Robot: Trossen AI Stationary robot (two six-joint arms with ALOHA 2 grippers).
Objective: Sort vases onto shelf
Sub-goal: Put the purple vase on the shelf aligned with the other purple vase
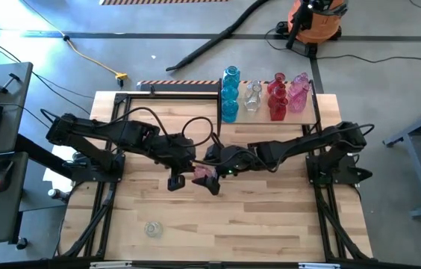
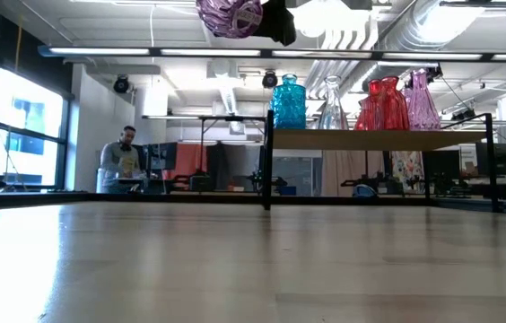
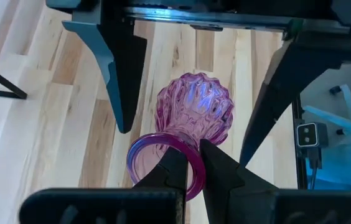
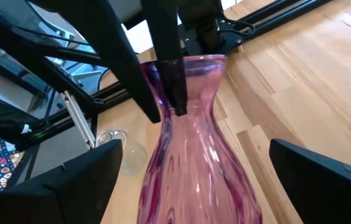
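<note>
My right gripper's fingers are on either side of the pink vase's ribbed body [image 1: 202, 172] [image 4: 197, 171]. They should close. Closing now would hold the vase.
A ribbed pink vase [image 3: 194, 112] hangs high above the middle of the table [image 1: 270, 217], with my left gripper [image 3: 194, 154] shut on its mouth. My right gripper [image 4: 194, 149] is open; its two fingers [image 3: 116, 81] stand on either side of the vase's bulbous body without touching it. In the high view the two grippers meet at the vase [image 1: 204, 172]. The shelf [image 1: 307, 112] stands at the table's far edge and bears blue [image 1: 230, 93], clear [image 1: 252, 97], red [image 1: 277, 97] and pink [image 1: 298, 93] vases. A clear vase [image 1: 153, 229] rests on the table near the front left. My left gripper pinches the rim of the pink vase's mouth [image 3: 195, 163], one finger inside the opening and one outside. The fingers slant down from the table's left. The vase is lifted clear of the table and tilted, its body pointing away beyond the fingertips.
Black frame bars [image 1: 106, 202] run along the table's left and right sides by the arm bases. A striped bar [image 1: 181, 84] lies at the far edge beside the shelf. The near half of the table is bare wood [image 1: 255, 232] apart from the clear vase.
</note>
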